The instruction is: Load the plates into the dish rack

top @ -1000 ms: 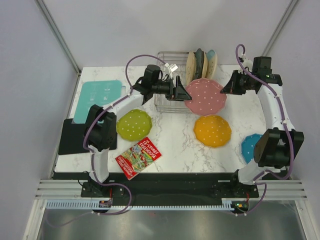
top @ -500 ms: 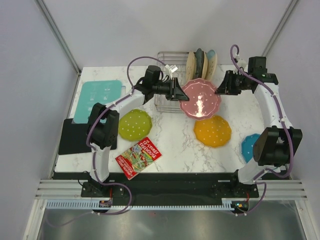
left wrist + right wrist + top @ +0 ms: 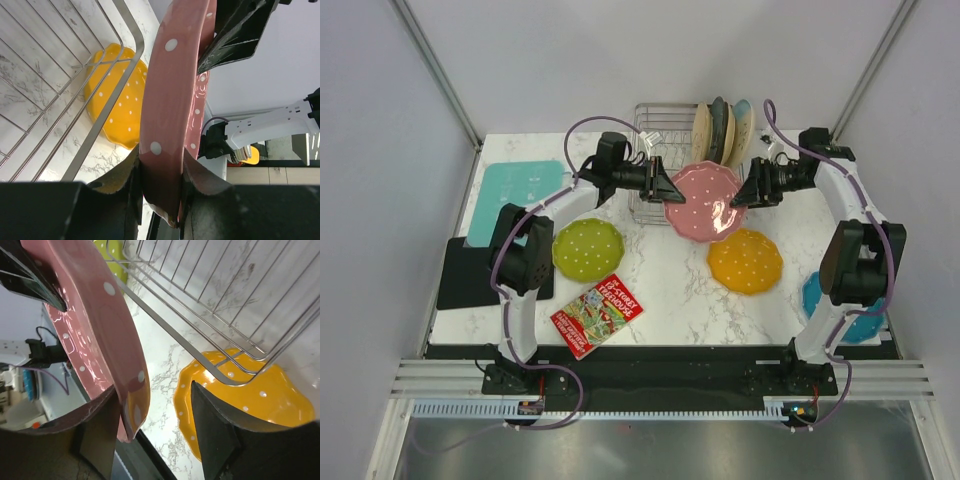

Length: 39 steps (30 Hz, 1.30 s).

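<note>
My right gripper grabs the pink plate [image 3: 708,203] by its rim opposite my left gripper next, so the rest stays free to enter the rack.
A pink plate [image 3: 708,203] hangs tilted above the table, just in front of the dish rack [image 3: 658,160]. My left gripper [image 3: 672,188] is shut on its left rim; in the left wrist view the pink plate [image 3: 170,110] is pinched between both fingers of that gripper [image 3: 161,175]. My right gripper [image 3: 742,194] is open at the plate's right rim. The right wrist view shows the pink plate [image 3: 95,325] resting against one finger of the right gripper [image 3: 157,425], with a wide gap to the other. Orange [image 3: 745,260], lime green [image 3: 588,248] and blue [image 3: 817,293] plates lie flat on the table.
Several pale and dark plates [image 3: 722,128] stand upright in the rack's back right slots. A teal board [image 3: 520,192] and a black mat [image 3: 468,272] lie at the left. A red booklet [image 3: 597,315] lies near the front edge. The rack wires [image 3: 210,305] run close behind the orange plate [image 3: 250,405].
The pink plate has moved left. My left gripper kept hold of its left rim, and my right gripper moved left, open, to take the plate.
</note>
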Motion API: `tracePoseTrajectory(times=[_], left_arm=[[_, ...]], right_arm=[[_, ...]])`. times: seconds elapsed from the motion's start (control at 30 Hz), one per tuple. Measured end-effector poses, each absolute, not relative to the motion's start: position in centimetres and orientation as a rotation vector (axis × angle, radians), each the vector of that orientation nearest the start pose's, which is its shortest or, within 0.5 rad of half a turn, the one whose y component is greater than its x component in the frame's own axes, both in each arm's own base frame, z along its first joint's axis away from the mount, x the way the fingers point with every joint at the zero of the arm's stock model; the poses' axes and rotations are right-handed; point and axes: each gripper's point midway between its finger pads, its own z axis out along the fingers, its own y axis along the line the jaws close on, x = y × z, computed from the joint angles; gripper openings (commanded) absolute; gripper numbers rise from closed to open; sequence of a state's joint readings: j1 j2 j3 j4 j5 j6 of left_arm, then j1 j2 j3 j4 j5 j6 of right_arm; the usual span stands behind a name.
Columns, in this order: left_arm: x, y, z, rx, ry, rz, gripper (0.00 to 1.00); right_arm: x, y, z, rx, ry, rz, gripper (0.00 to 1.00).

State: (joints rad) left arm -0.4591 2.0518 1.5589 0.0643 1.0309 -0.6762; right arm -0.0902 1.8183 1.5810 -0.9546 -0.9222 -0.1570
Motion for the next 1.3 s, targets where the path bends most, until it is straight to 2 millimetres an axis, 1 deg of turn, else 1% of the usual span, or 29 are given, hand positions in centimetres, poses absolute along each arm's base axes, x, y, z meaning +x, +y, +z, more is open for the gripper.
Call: tracePoseTrajectory(times=[0.07,0.1,0.17,0.23,0.27,0.33,0.37,0.43,0.47,0.5,0.53,0.57,0.6,0.63,0.7,0.83,0.87,0.93,0.97,1.03,1.07,1.1,1.13,1.17,1.2,1.27,1.3], left_arm=[[37.7,-36.9,19.5,0.524,2.151,-1.709,0.02],[37.7,-37.0,19.3,0.523,2.156,-1.711,0.02],[37.7,-37.1,19.0,0.524,2.161,-1.715,0.02],[37.5,-37.1,18.8,0.528,2.165,-1.722,0.02],[37.4,-37.2,18.8,0.532,2.164,-1.725,0.02],[37.3,-37.4,18.9,0.545,2.156,-1.732,0.02],[37.2,-37.4,18.9,0.547,2.155,-1.733,0.02],[37.1,-37.5,19.0,0.553,2.154,-1.736,0.02],[37.2,-37.4,19.0,0.555,2.151,-1.734,0.02],[37.3,-37.3,19.0,0.558,2.144,-1.733,0.02],[37.3,-37.3,19.0,0.56,2.142,-1.735,0.06],[37.3,-37.2,19.0,0.563,2.14,-1.736,0.14],[37.3,-37.2,19.0,0.564,2.138,-1.735,0.41],[37.4,-37.2,19.0,0.566,2.138,-1.733,0.5],[37.5,-37.2,18.8,0.566,2.144,-1.719,0.65],[38.7,-36.8,18.9,0.591,2.132,-1.63,0.74],[39.3,-36.5,19.0,0.593,2.124,-1.597,0.75],[41.3,-35.3,19.9,0.592,2.094,-1.512,0.77],[42.5,-34.4,20.3,0.582,2.077,-1.461,0.77],[45.0,-31.8,21.4,0.546,2.045,-1.35,0.76],[46.8,-29.5,22.0,0.504,2.031,-1.253,0.73],[48.0,-27.7,22.5,0.473,2.021,-1.182,0.57],[49.2,-25.6,23.0,0.434,2.013,-1.1,0.45],[50.3,-23.3,23.5,0.391,2.005,-1.013,0.31],[51.5,-20.6,23.8,0.346,1.998,-0.909,0.03],[52.5,-17.1,23.7,0.266,2.005,-0.782,0.02],[52.8,-15.8,23.3,0.235,2.016,-0.728,0.02]], right_arm=[[37.5,10.6,17.5,-0.326,2.434,1.207,0.63],[37.4,10.8,17.4,-0.33,2.433,1.234,0.61],[37.3,11.1,17.2,-0.339,2.431,1.27,0.59],[37.3,11.4,17.4,-0.359,2.415,1.297,0.55],[37.4,11.7,17.5,-0.368,2.407,1.311,0.49],[37.3,12.4,18.1,-0.39,2.384,1.35,0.43],[37.3,12.7,18.2,-0.401,2.376,1.36,0.37],[37.1,13.2,18.4,-0.417,2.366,1.377,0.31],[36.9,13.3,18.6,-0.409,2.369,1.396,0.24],[36.8,13.4,18.9,-0.402,2.362,1.419,0.2],[36.8,13.5,19.0,-0.406,2.355,1.424,0.15],[36.8,13.5,19.0,-0.405,2.354,1.428,0.07],[36.8,13.5,19.0,-0.406,2.353,1.43,0.04],[36.8,13.5,19.0,-0.406,2.353,1.428,0.01],[36.8,13.5,18.9,-0.409,2.359,1.414,0.0],[36.7,13.1,18.6,-0.434,2.402,1.312,0.0],[36.5,12.9,18.8,-0.441,2.411,1.278,0.0],[36.2,12.4,19.5,-0.456,2.421,1.204,0.0],[36.0,12.2,20.2,-0.464,2.42,1.17,0.0],[35.9,11.9,21.9,-0.479,2.4,1.111,0.0],[36.0,11.7,23.3,-0.488,2.375,1.072,0.0],[36.1,11.6,24.3,-0.492,2.355,1.046,0.0],[36.4,11.5,25.6,-0.481,2.331,1.012,0.0],[36.7,11.3,26.8,-0.462,2.309,0.978,0.0],[37.0,11.2,28.0,-0.44,2.284,0.944,0.0],[38.1,10.8,30.1,-0.38,2.238,0.859,0.0],[38.6,10.6,30.8,-0.352,2.22,0.822,0.0]])
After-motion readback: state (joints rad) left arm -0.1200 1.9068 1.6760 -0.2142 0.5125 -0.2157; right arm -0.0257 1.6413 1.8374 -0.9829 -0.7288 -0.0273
